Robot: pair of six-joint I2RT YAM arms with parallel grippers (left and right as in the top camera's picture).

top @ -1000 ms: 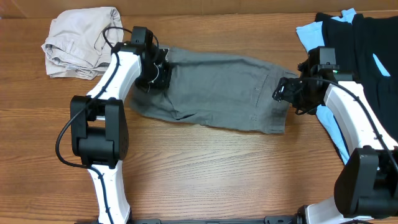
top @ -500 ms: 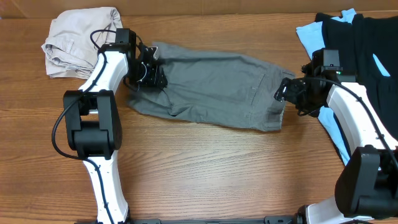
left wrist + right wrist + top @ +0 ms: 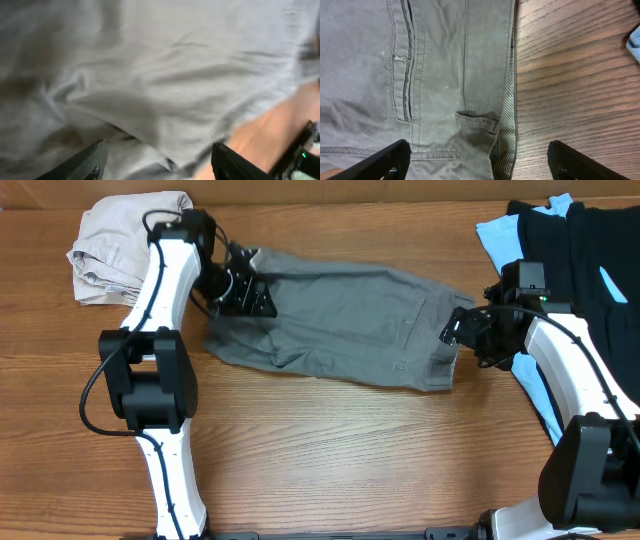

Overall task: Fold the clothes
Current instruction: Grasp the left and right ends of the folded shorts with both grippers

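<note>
The grey shorts (image 3: 345, 320) should be folded toward the opposite end next, so the robot's right gripper should grab them by the waistband edge, at its patterned lining (image 3: 455, 366).
The grey shorts (image 3: 345, 320) lie spread flat across the middle of the table, waistband to the right. My left gripper (image 3: 240, 285) hovers over their left end, open; in the left wrist view blurred grey cloth (image 3: 150, 85) fills the frame, and the gripper (image 3: 160, 167) grips nothing. My right gripper (image 3: 462, 328) sits at the waistband end, open. The right wrist view shows the welt pocket (image 3: 405, 65) and the patterned waistband lining (image 3: 507, 135), with the gripper (image 3: 480, 162) wide and clear of the cloth.
A crumpled beige garment (image 3: 125, 245) lies at the back left, just behind my left arm. Black clothes (image 3: 590, 250) over light-blue ones (image 3: 497, 230) are piled at the right edge. Bare wood (image 3: 350, 450) runs along the front of the table.
My left gripper has gone from shut on the shorts' left end to open, after drawing that end leftward. The right gripper has barely moved.
</note>
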